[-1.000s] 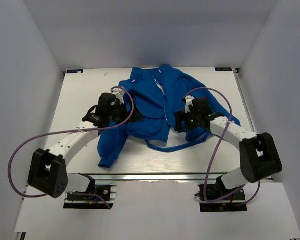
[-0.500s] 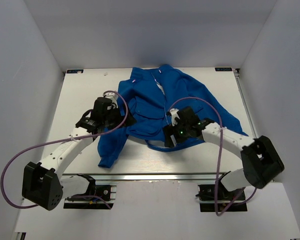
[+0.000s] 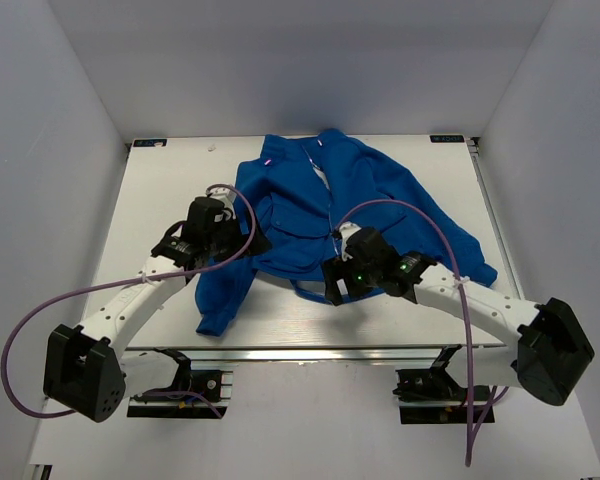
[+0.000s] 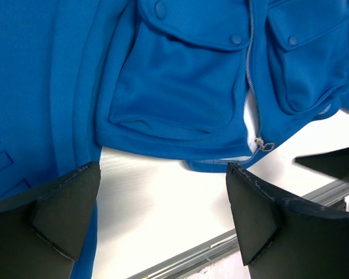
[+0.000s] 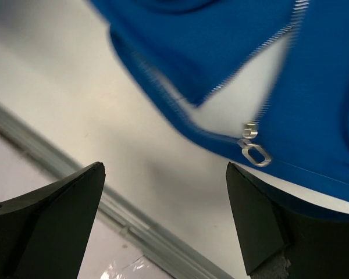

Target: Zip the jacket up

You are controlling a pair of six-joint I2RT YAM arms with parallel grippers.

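Note:
My right gripper grabs the jacket's hem corner (image 5: 271, 160) beside the silver slider next. This leaves the zipper edge exposed to join and zip.
The blue jacket (image 3: 310, 205) lies spread front-up on the table, collar at the far side. Its zipper (image 3: 330, 205) runs down the middle, and the silver slider with its pull (image 4: 260, 144) sits low by the hem. My left gripper (image 3: 252, 242) hovers open over the jacket's left pocket (image 4: 174, 87), its fingers (image 4: 64, 215) empty above bare table. My right gripper (image 3: 330, 283) is open at the hem's near edge. The zipper pull (image 5: 253, 152) lies just beyond its right finger (image 5: 262, 221), and nothing is between the jaws.
The table's metal front rail (image 4: 209, 253) runs just below the hem and also shows as the rail (image 5: 104, 203) in the right wrist view. The jacket's back hem shows as a blue band below the open front. One sleeve (image 3: 220, 295) hangs toward the near left.
My right arm has swung left and toward the near edge, from over the jacket's right front to the hem below the zipper. The left arm shifted slightly, then held still. Both grippers stayed open.

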